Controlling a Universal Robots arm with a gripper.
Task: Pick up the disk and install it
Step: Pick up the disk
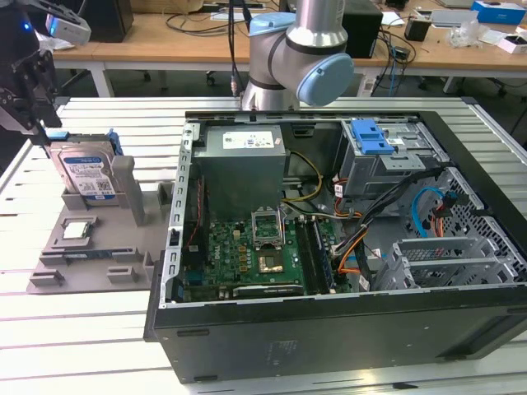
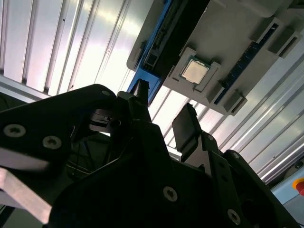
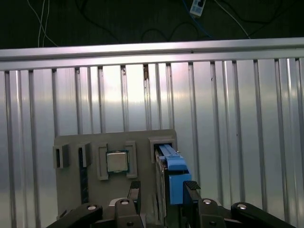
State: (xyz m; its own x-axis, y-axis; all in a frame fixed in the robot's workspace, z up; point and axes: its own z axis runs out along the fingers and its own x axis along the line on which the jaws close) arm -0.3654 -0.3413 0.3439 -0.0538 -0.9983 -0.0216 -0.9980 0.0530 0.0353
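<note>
My gripper's fingers are above the disk's blue bar, high over the grey holder, so it is too early to close on the disk. Lowering comes first.
The disk (image 1: 86, 174) stands on edge in a grey holder (image 1: 99, 262) at the exterior view's left, its blue-and-white label facing out and blue rails along its sides. My gripper (image 1: 43, 125) hangs over the disk's upper corner, just above the blue rail. In the first wrist view the disk (image 3: 170, 164) is seen edge-on, and the gripper (image 3: 164, 187) is open with one black finger on each side of the blue rail. The second wrist view has the open gripper (image 2: 164, 108) close to the rail of the disk (image 2: 155, 56). Nothing is clamped.
A small square CPU chip (image 1: 76, 230) lies in the holder beside the disk. The open computer case (image 1: 486, 317) spans the middle and right, with a grey power supply (image 1: 243, 163), a motherboard (image 1: 247, 255) and a drive bay with a blue latch (image 1: 375, 136). The arm's base (image 1: 288, 74) stands behind it.
</note>
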